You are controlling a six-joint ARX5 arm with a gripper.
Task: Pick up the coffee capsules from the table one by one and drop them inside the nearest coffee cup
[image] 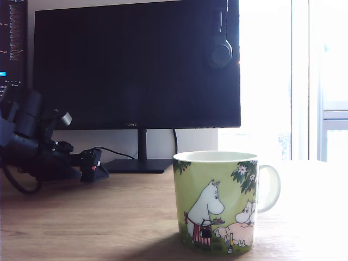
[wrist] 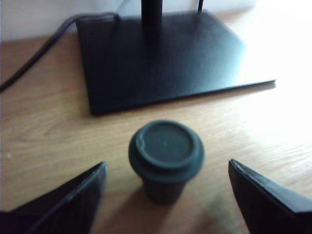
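Observation:
My gripper is going to drop the dark grey coffee capsule inside the green mug, so next it needs to hold the capsule by its narrow body (wrist: 164,191).
A dark grey coffee capsule (wrist: 165,146) stands on the wood-grain table (wrist: 44,126) with its wide flanged end up. My gripper (wrist: 166,165) is open, one dark finger (wrist: 73,200) on each side of the capsule and neither touching it. In the exterior view the gripper (image: 95,166) sits low over the table (image: 109,217) at the left, and the capsule does not show there. The green mug (image: 217,201) with white cartoon figures and a white handle stands near the front, right of centre.
A black monitor (image: 136,62) stands behind on a flat black base (wrist: 165,58), just beyond the capsule, with a cable (wrist: 39,53) running off beside it. Headphones (image: 221,51) hang at the monitor's right edge. A bright window (image: 304,81) fills the exterior view's right.

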